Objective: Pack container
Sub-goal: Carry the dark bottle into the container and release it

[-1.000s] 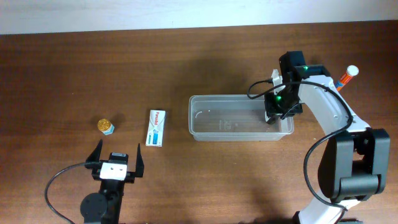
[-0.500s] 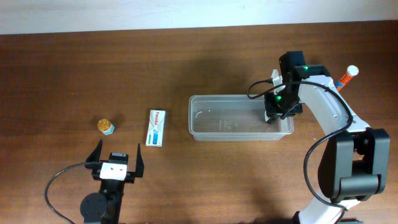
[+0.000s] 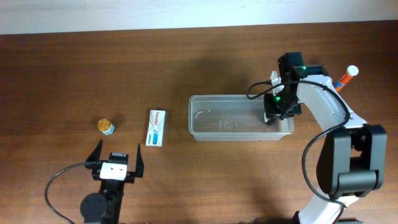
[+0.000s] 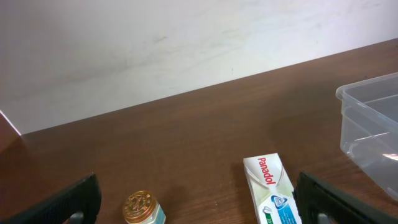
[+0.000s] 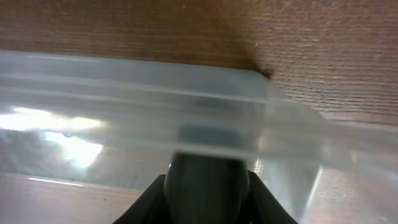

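The dark bottle's end [image 5: 208, 171] is inside the container's sides and would rest on the container's bottom if released, so it is time for my right gripper to open.
The container [image 3: 230, 98] is a clear plastic bin right of the table's middle; it also shows in the left wrist view [image 4: 368, 93] and fills the right wrist view [image 5: 124, 68]. My right gripper [image 3: 273, 116] reaches down into the bin's right end. It is shut on a dark round bottle [image 5: 208, 177] held between its fingers [image 5: 208, 208]. My left gripper [image 3: 116, 163] is open and empty near the front left edge, with its fingers at the sides of the left wrist view [image 4: 199, 202].
A white Panadol box [image 3: 157, 127] [image 4: 271, 190] lies flat left of the bin. A small gold-lidded jar [image 3: 106, 126] [image 4: 143, 207] stands further left. An orange and white tube [image 3: 346, 77] stands upright at the far right, behind the right arm.
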Motion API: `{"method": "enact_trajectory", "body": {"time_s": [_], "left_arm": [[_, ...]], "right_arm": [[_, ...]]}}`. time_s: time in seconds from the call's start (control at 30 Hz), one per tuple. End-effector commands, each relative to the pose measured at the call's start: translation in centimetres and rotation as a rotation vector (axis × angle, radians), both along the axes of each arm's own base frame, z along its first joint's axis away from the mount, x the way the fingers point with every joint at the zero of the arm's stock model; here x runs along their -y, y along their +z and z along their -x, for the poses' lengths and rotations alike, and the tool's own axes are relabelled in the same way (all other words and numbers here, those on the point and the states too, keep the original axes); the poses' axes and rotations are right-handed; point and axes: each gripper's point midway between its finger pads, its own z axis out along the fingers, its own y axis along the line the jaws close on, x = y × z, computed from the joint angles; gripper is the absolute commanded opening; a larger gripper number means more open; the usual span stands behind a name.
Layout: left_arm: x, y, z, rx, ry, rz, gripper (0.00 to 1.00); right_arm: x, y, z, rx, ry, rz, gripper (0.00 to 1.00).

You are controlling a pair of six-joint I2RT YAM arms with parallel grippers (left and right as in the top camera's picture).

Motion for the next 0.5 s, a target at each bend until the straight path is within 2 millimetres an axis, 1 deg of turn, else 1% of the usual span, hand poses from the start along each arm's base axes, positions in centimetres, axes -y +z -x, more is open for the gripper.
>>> {"method": "enact_trajectory", "body": {"time_s": [0.0, 0.03, 0.07, 0.1, 0.27, 0.37, 0.47], "left_arm": [[-0.23, -0.14, 0.0, 0.002, 0.011, -0.015, 0.99], [-0.23, -0.14, 0.0, 0.002, 0.011, -0.015, 0.99], [-0.23, -0.14, 0.0, 0.002, 0.011, -0.015, 0.99], [-0.23, -0.14, 0.0, 0.002, 0.011, -0.015, 0.99], [-0.23, -0.14, 0.0, 0.002, 0.011, -0.015, 0.99], [-0.23, -0.14, 0.0, 0.002, 0.011, -0.015, 0.99], [-0.23, -0.14, 0.0, 0.002, 0.011, -0.015, 0.99]], "right_arm": [[-0.55, -0.74, 0.37, -0.025, 0.013, 0.012, 0.3], [-0.66, -0.74, 0.37, -0.024, 0.016, 0.012, 0.31], [-0.75, -0.74, 0.38, -0.024, 0.019, 0.013, 0.34], [-0.8, -0.74, 0.39, -0.024, 0.02, 0.013, 0.35], [-0.78, -0.73, 0.39, -0.024, 0.02, 0.013, 0.36], [-0.61, -0.72, 0.36, -0.023, 0.018, 0.021, 0.41], [-0.14, -0.28, 0.28, -0.025, 0.016, 0.048, 0.42]]}}
